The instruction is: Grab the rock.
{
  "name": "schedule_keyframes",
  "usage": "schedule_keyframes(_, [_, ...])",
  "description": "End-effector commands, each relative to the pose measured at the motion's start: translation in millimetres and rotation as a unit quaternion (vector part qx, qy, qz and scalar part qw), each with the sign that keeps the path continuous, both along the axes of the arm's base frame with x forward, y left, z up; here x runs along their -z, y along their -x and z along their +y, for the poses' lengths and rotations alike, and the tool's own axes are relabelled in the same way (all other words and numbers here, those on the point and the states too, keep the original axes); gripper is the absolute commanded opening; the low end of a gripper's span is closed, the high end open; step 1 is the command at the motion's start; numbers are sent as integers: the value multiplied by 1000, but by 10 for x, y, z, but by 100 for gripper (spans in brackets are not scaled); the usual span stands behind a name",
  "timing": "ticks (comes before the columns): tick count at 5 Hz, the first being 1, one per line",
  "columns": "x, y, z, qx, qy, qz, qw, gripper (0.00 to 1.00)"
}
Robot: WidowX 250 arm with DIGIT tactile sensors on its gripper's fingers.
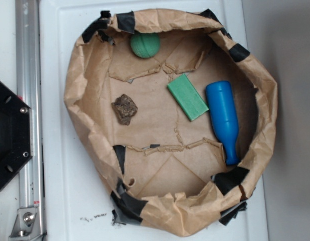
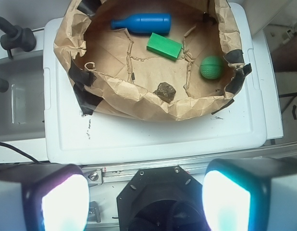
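Observation:
Next, my gripper grabs the jagged sides of the rock [image 1: 125, 108] to lift it out of the brown paper bowl.
The rock [image 1: 125, 108] is a small dark brown jagged lump lying on the paper floor of the brown paper bowl [image 1: 74, 95], left of middle. In the wrist view the rock [image 2: 165, 91] lies just behind the bowl's near wall. My gripper [image 2: 146, 202] is open and empty, its two pale fingertips [image 2: 64, 204] wide apart at the bottom of the wrist view, high above the robot base and well short of the bowl. The gripper does not show in the exterior view.
Inside the bowl lie a green ball [image 1: 145, 45], a flat green block [image 1: 187, 97] and a blue bottle [image 1: 223, 118]. The bowl sits on a white lid [image 2: 153, 134]. A black robot base [image 1: 9, 133] and a metal rail [image 1: 28, 100] lie at the left.

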State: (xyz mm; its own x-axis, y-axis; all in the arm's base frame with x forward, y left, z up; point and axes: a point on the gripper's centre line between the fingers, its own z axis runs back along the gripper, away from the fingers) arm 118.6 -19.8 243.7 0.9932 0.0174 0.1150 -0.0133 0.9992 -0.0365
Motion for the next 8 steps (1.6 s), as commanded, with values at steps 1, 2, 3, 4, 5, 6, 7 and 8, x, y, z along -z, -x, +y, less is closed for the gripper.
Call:
schedule_keyframes(1, [0, 0, 0, 0, 0, 0, 1000, 100])
schedule_keyframes(2, [-65, -500, 186, -28, 16, -80, 996, 100])
schedule_keyframes(3, [272, -990, 351, -58, 36, -72, 995, 100])
schedule_keyframes(4, [793, -1217, 415, -54, 39, -52, 996, 100])
schedule_keyframes(5, [1325, -1189, 260, -17, 51, 18, 998, 100])
schedule_keyframes(6, [1825, -1060, 175, 3, 16, 67, 998, 100])
schedule_keyframes(7, [1825, -1060, 175, 3, 16, 67, 998, 100])
schedule_keyframes(8, [1825, -1060, 175, 3, 16, 67, 998, 100])
